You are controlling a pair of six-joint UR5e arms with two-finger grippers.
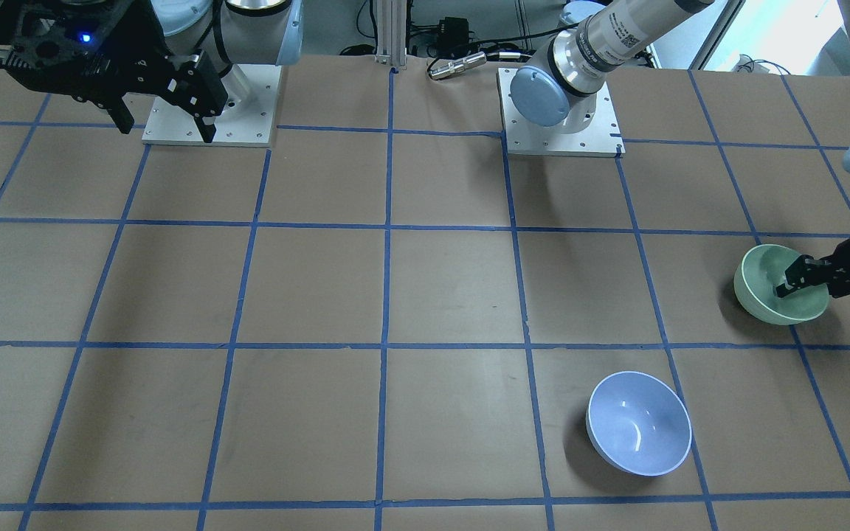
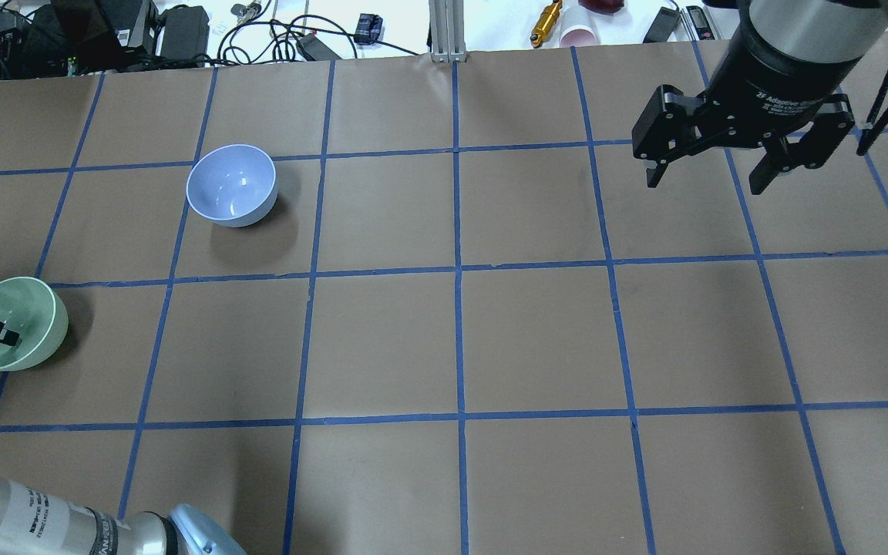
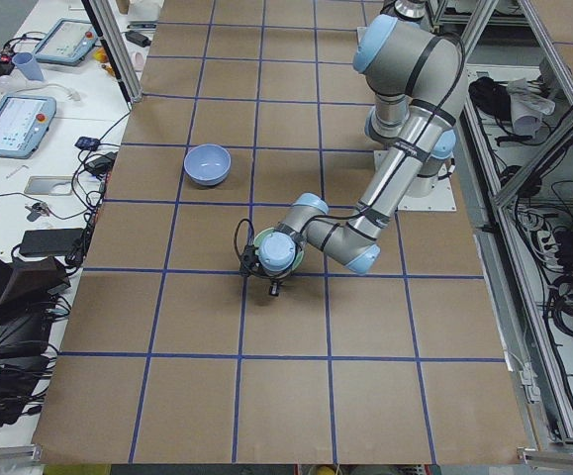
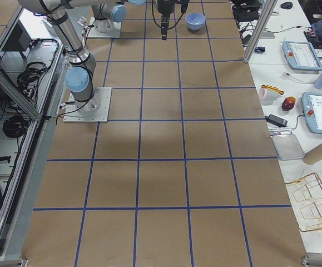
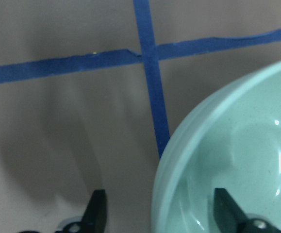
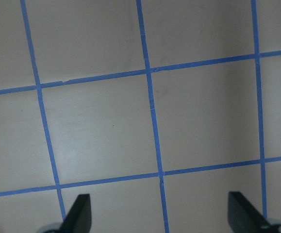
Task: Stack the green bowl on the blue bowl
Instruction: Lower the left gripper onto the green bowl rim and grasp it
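Note:
The green bowl's base should stay free to settle on the blue bowl [image 1: 639,424], so my left gripper should next grab the green bowl by its rim [image 1: 799,253].
The green bowl [image 1: 764,299] stands upright on the table, at the far left edge of the overhead view [image 2: 31,312]. My left gripper [image 1: 807,284] is open and straddles its rim. In the left wrist view one finger [image 5: 97,211] is outside the bowl [image 5: 237,155] and the other [image 5: 225,206] is inside, neither pressed to the wall. The blue bowl [image 1: 639,424] stands upright and empty about one grid square away [image 2: 232,185]. My right gripper [image 2: 706,173] is open and empty, high over the table's far right, away from both bowls.
The table is brown paper with a blue tape grid [image 2: 457,270]. The two arm base plates [image 1: 561,110] sit on the robot's side. Cables, chargers and small tools [image 2: 182,27] lie beyond the far edge. The green bowl is over two grid squares from the table's left end.

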